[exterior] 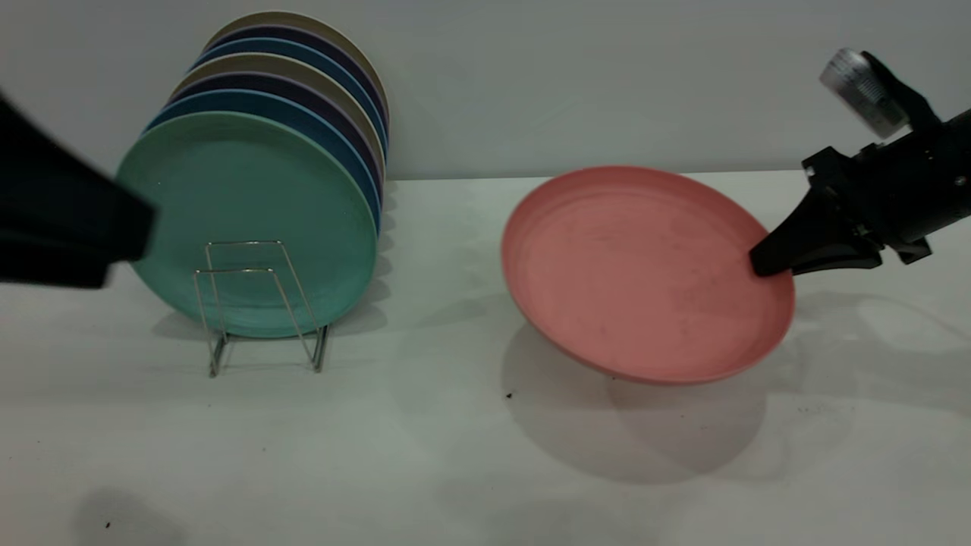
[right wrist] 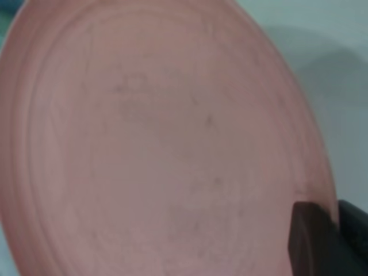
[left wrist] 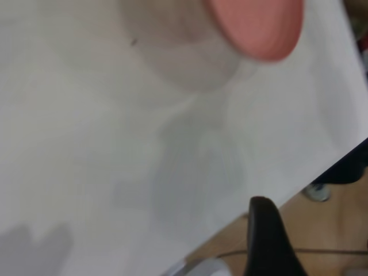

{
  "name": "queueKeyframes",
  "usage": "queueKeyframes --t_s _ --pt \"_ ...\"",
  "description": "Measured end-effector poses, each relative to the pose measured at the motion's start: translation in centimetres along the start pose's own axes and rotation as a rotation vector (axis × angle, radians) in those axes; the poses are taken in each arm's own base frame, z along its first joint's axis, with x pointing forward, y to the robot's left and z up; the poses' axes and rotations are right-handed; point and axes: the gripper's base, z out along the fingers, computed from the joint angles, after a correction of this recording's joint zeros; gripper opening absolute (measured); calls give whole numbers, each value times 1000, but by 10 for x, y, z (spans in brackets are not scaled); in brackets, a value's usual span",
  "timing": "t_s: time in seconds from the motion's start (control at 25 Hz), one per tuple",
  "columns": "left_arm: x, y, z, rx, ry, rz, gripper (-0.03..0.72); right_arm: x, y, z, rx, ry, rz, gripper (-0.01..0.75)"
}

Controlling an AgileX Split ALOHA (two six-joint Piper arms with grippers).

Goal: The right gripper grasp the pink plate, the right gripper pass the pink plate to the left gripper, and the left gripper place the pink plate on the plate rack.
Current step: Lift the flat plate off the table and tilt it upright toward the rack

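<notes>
I will next grab the pink plate's rim with my left gripper, opposite my right gripper, so the plate's near edge stays free for the rack (exterior: 262,303).
The pink plate (exterior: 637,273) hangs tilted above the table, with its near edge low over its own shadow. My right gripper (exterior: 761,265) is shut on the plate's right rim, one finger on the upper face. In the right wrist view the plate (right wrist: 161,144) fills the picture and the gripper (right wrist: 330,233) clamps the rim. The plate rack (exterior: 262,303) stands at the left with a bare front wire loop. My left arm (exterior: 68,227) is a dark shape at the far left edge, beside the rack. The left wrist view shows the plate's edge (left wrist: 259,26) far off.
Several plates stand upright in the rack, a teal-green one (exterior: 243,220) in front, with blue, purple and beige ones behind. The white table (exterior: 425,455) runs to a wall at the back. Its edge (left wrist: 276,201) shows in the left wrist view over a wooden floor.
</notes>
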Motion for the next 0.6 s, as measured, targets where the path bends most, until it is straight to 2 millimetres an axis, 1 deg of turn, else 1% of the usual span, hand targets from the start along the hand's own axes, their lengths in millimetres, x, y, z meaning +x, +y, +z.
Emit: queueKeyframes --t_s 0.2,0.32,0.44,0.6 --pt "-13 22 30 71 -50 -30 435 1 7 4 -27 18 -13 14" --pt "-15 38 49 85 -60 -66 435 2 15 10 -41 31 -27 14" --pt "-15 50 62 89 -71 -95 434 3 30 21 -71 57 -53 14" --pt "-14 61 73 87 -77 -125 434 8 54 38 -112 101 -97 14"
